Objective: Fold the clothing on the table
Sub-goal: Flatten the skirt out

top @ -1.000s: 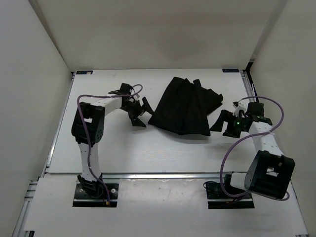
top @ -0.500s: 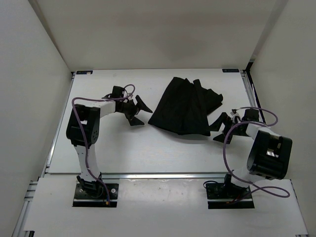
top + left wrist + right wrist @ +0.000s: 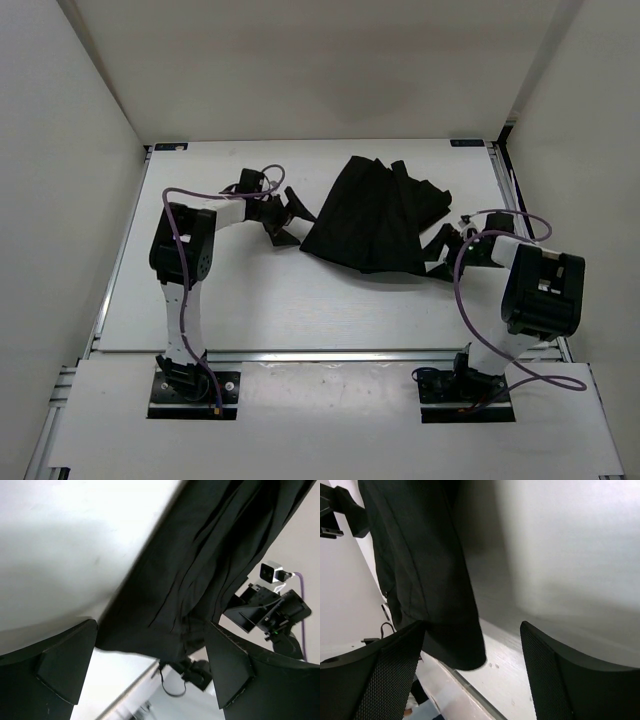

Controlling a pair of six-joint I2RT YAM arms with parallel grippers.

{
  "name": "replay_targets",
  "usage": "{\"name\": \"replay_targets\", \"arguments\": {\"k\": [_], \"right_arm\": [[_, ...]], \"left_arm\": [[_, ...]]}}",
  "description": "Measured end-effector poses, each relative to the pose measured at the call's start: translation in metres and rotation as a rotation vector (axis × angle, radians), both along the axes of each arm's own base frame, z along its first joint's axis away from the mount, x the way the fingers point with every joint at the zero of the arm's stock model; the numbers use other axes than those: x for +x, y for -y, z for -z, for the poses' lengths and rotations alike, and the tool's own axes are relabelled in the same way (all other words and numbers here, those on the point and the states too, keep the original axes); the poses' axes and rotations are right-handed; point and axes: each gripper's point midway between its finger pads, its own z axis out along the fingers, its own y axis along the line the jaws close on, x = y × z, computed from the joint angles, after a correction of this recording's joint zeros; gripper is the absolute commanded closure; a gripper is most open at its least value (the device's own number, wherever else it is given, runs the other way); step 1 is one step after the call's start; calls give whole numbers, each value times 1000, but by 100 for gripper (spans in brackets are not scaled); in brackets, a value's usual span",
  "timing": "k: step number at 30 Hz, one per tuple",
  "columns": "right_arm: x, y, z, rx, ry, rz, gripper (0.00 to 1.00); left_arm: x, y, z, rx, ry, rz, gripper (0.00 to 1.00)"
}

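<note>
The black clothing needs to be spread flat for folding. My left gripper needs to grab the black clothing's near corner (image 3: 308, 246) (image 3: 119, 638) next, opposite the right gripper's corner.
The black clothing (image 3: 372, 215) lies creased in pleat-like folds at the middle of the white table (image 3: 250, 300). My left gripper (image 3: 295, 222) is low at its left edge and stands open. In the left wrist view the clothing (image 3: 200, 555) fills the upper right, and its near corner lies between the left gripper's (image 3: 150, 665) spread fingers (image 3: 65, 665). My right gripper (image 3: 437, 253) is open at the lower right corner. In the right wrist view a rounded corner of the clothing (image 3: 420, 555) sits between the right gripper's (image 3: 472, 670) fingers (image 3: 565, 675), nearer the left one.
White walls enclose the table on three sides. An aluminium rail (image 3: 320, 355) runs along the near edge, with both arm bases in front of it. Purple cables loop over each arm. The right arm (image 3: 270, 610) shows beyond the garment in the left wrist view.
My left gripper has moved right to the garment's left edge. My right gripper has moved left to the lower right corner, its jaws slightly narrower. The garment has not moved.
</note>
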Motion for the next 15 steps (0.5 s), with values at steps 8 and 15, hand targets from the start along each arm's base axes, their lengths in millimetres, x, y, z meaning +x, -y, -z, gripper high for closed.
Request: {"name": "replay_targets", "arguments": {"k": [8,15], "right_arm": [[38,-12,-10,-14,72,-61,60],[62,-9,-21,-44,128,-68,95]], "left_arm": [[26,6,-10,-4,60,-40,1],[25,15,1,32,70,-3,2]]}}
